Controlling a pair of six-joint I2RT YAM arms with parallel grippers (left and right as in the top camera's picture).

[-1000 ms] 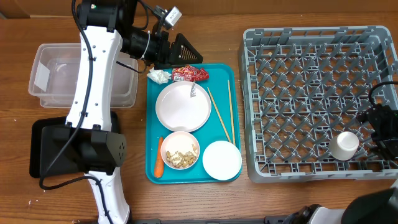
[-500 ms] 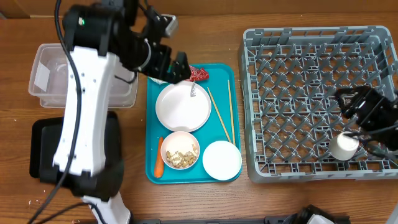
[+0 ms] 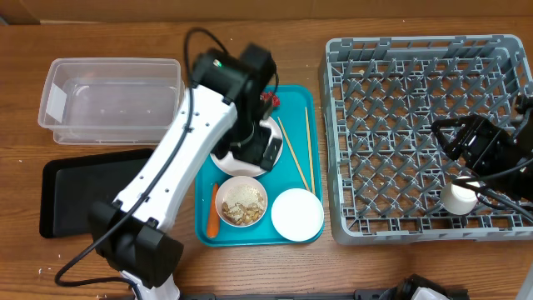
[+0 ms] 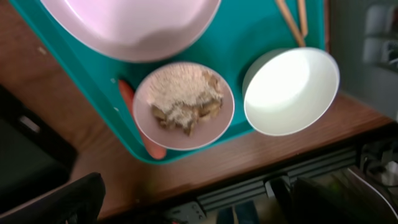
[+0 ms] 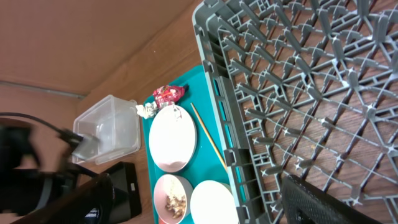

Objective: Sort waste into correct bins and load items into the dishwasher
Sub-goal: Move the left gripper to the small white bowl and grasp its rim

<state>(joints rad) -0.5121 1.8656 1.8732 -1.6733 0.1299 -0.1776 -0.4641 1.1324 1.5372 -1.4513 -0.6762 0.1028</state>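
My left gripper grabs the empty white bowl's rim [image 3: 274, 213] [image 4: 246, 100] beside the nut scraps next. That leaves the bowl's rack-side rim free for handing over.
My left gripper [image 3: 260, 150] hangs open and empty over the white plate [image 4: 124, 25] on the teal tray. Below it in the left wrist view lie a bowl of beige nut scraps [image 4: 183, 106], an empty white bowl [image 4: 291, 90], the orange carrot [image 4: 127, 96] and the chopsticks [image 4: 292, 15]. My right gripper [image 3: 456, 140] is open and empty above the grey dish rack [image 3: 416, 83], just up-left of the white cup [image 3: 460, 197] standing in it. The right wrist view shows the red wrapper [image 5: 169, 93] and white tissue [image 5: 147, 110] at the tray's back edge.
The clear tub [image 3: 58, 100] stands at the back left and the black tray [image 3: 75, 187] in front of it. My left arm reaches from the front left across the teal tray [image 3: 312, 96]. The rack fills the right side.
My left gripper swung from the tray's back edge near the tissue and wrapper forward over the plate. My right gripper rose and moved back-left from the cup, which stays in the rack.
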